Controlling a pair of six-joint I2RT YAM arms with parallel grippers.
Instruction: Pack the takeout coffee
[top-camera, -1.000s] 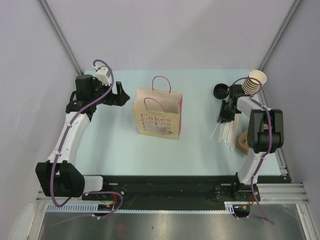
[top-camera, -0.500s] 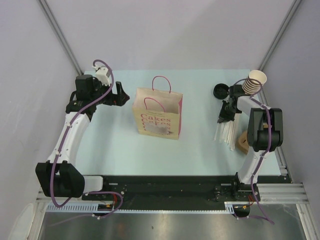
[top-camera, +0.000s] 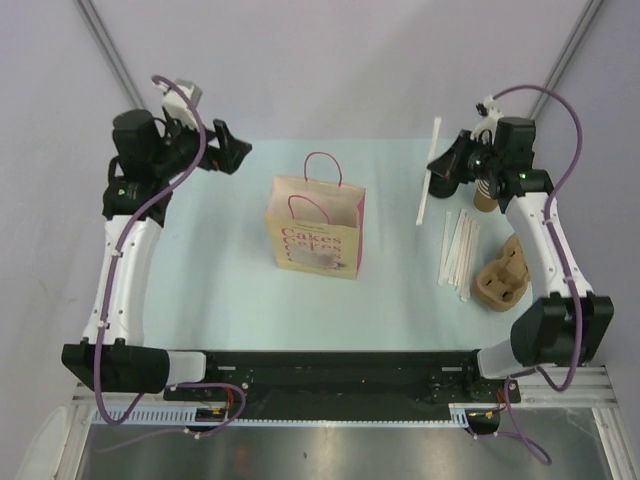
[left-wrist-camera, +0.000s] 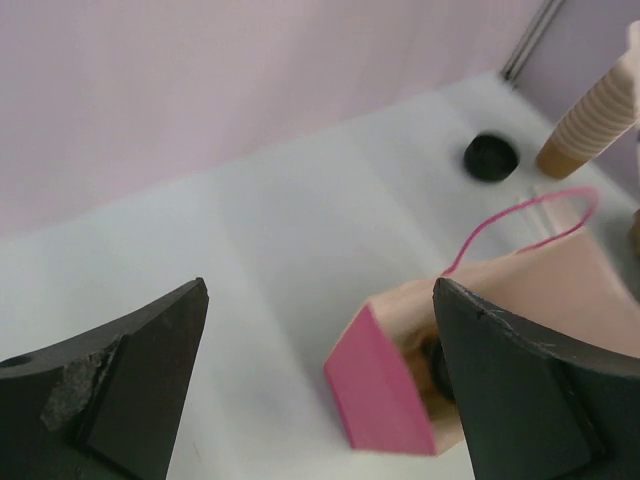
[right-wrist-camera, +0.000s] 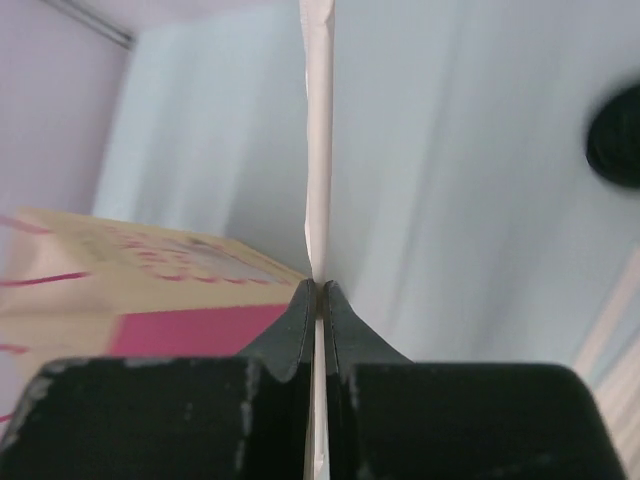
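I will grab the white paper-wrapped straw by its upper half (top-camera: 435, 138) next with my left gripper. The straw's lower end will then be free to go into the paper bag (top-camera: 315, 235).
The takeout coffee is not plainly in view; in the left wrist view a dark round shape (left-wrist-camera: 437, 366) sits inside the open top of the tan and pink paper bag (top-camera: 315, 235), half hidden by a finger. My right gripper (top-camera: 434, 168) hangs to the right of the bag, shut on a white paper-wrapped straw (top-camera: 430, 190) that stands nearly upright. The right wrist view shows the straw (right-wrist-camera: 318, 150) pinched between the closed fingertips, with the bag (right-wrist-camera: 150, 270) below left. My left gripper (top-camera: 232, 150) is raised at the bag's far left, open and empty.
Several wrapped straws (top-camera: 458, 250) lie right of the bag. The brown pulp cup carrier (top-camera: 503, 275) sits beside them. A stack of lidless cups (left-wrist-camera: 590, 120) and a loose black lid (left-wrist-camera: 490, 157) stand at the far right, behind the right arm.
The right gripper shut on one straw from the pile and lifted it up and toward the bag. The left arm rose and swung back left, still open.
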